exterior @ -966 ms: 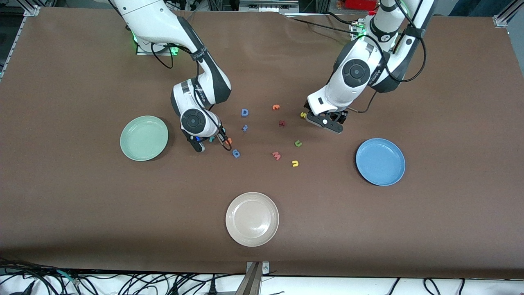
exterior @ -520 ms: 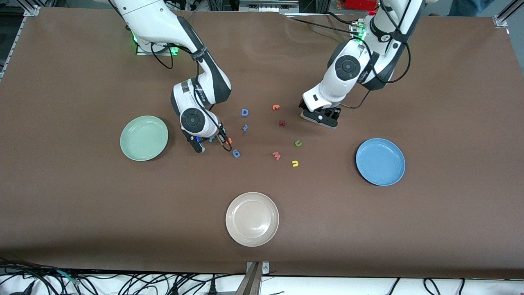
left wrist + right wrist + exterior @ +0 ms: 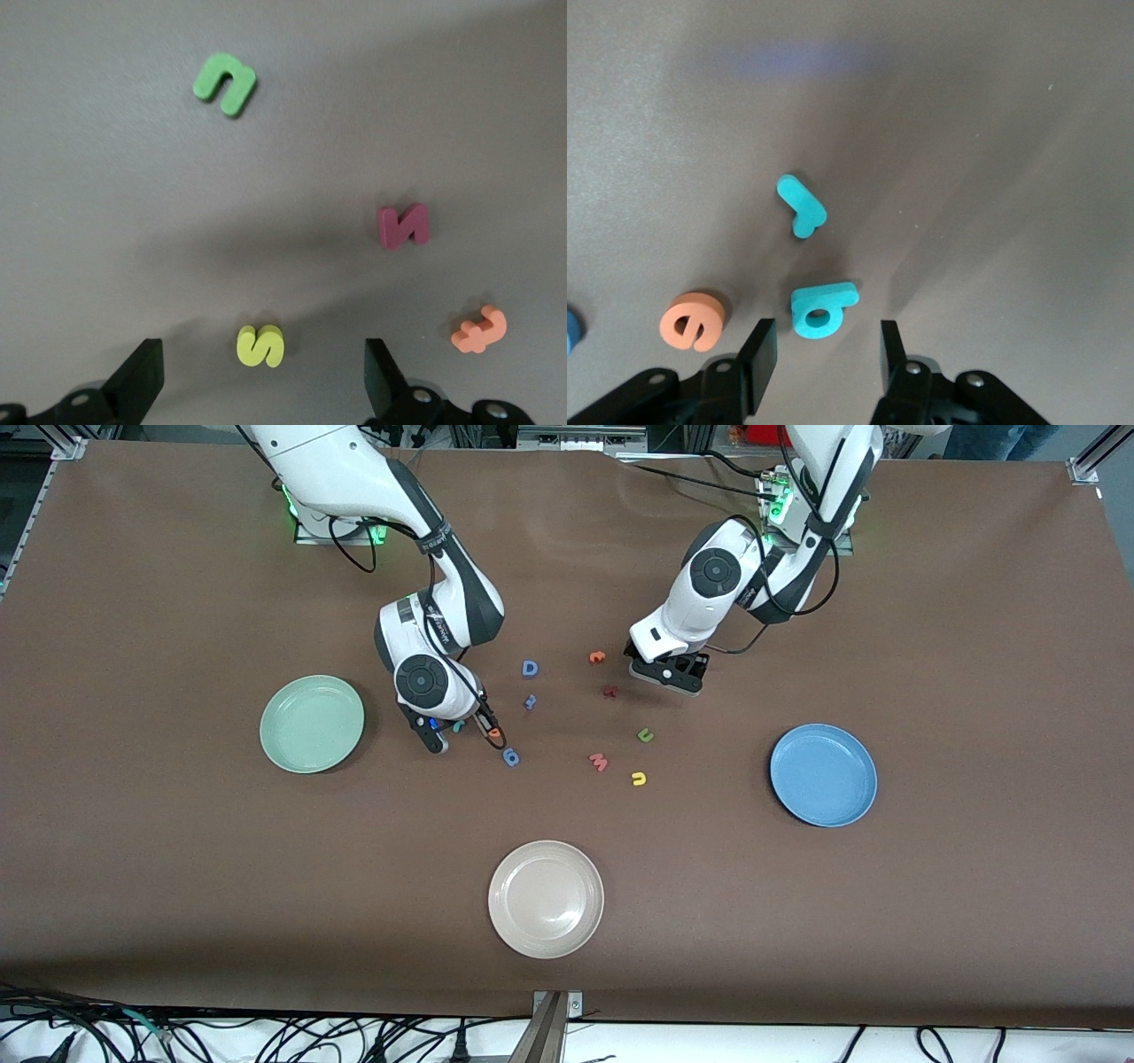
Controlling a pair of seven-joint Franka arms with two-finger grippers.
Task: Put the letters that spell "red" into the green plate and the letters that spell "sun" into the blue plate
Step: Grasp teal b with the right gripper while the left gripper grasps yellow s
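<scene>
The left gripper will next grab the yellow "s" by its top and bottom curves, to spell "sun" in the blue plate (image 3: pixel 823 774).
My left gripper (image 3: pixel 261 359) is open and low over the table, with the yellow "s" (image 3: pixel 260 345) lying between its fingers, touching neither. The green "u" (image 3: pixel 225 84) lies farther off, and the yellow "n" (image 3: pixel 638 779) is nearer the front camera. My right gripper (image 3: pixel 825 335) is open around the teal "d" (image 3: pixel 822 309), a gap on each side. The teal "r" (image 3: pixel 801 205) and orange "e" (image 3: pixel 694 320) lie beside it. The green plate (image 3: pixel 312 724) sits toward the right arm's end, the blue plate (image 3: pixel 823 774) toward the left arm's end.
A beige-white plate (image 3: pixel 546 899) sits nearest the front camera. Stray letters lie mid-table: a blue "D" (image 3: pixel 530 669), a small blue letter (image 3: pixel 530 701), a blue looped letter (image 3: pixel 510 757), a pink "w" (image 3: pixel 599 762), a dark red letter (image 3: pixel 404 226) and an orange hooked letter (image 3: pixel 479 329).
My left arm has swung toward the right arm's end of the table, and its gripper now covers the yellow "s" in the front view. The right arm has barely shifted.
</scene>
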